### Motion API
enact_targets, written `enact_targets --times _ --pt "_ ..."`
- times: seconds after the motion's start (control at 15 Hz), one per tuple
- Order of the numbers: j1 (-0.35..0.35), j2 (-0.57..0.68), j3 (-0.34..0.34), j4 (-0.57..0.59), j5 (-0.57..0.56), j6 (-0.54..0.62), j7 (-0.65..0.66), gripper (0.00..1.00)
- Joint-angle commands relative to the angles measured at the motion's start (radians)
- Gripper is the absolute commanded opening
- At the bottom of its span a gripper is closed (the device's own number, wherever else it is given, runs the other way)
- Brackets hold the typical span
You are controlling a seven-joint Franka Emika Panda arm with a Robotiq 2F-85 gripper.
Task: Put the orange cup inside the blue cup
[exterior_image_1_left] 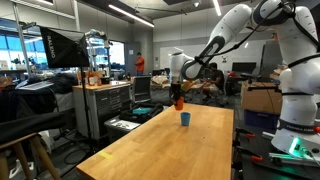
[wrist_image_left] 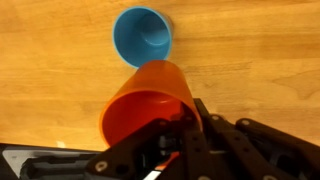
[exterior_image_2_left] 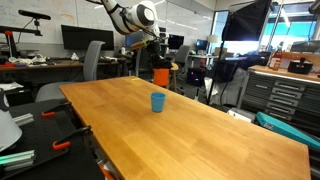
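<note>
The blue cup's opening lies nearer my base than the orange cup, which would end outside, on the table, if I opened now, so my gripper needs to move the orange cup about 5 cm back toward my base and about 3 cm down before it opens.
My gripper (wrist_image_left: 170,125) is shut on the rim of the orange cup (wrist_image_left: 150,95) and holds it up in the air. In the wrist view the blue cup (wrist_image_left: 143,36) stands upright and open on the wooden table, just beyond the orange cup. In both exterior views the orange cup (exterior_image_1_left: 179,101) (exterior_image_2_left: 160,75) hangs above the table's far end, up and off to the side of the blue cup (exterior_image_1_left: 185,119) (exterior_image_2_left: 157,102). The gripper (exterior_image_1_left: 178,90) (exterior_image_2_left: 158,62) is above it.
The long wooden table (exterior_image_1_left: 170,150) (exterior_image_2_left: 190,135) carries only the blue cup. Desks, monitors, chairs and tool cabinets stand around it. My white robot base (exterior_image_1_left: 295,110) stands beside the table.
</note>
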Motion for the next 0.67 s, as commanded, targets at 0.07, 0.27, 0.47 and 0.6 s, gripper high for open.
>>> enact_targets --times 0.07,0.27,0.47,0.6 --pt "-0.022 -0.013 -0.011 0.001 -0.064 -0.07 0.06 0.01" --pt "-0.034 -0.012 0.0 -0.017 -0.054 -0.097 0.058 0.01" --pt "-0.036 -0.007 0.007 -0.03 -0.047 -0.098 0.06 0.01" --pt "-0.036 -0.005 0.009 -0.041 -0.047 -0.088 0.061 0.01"
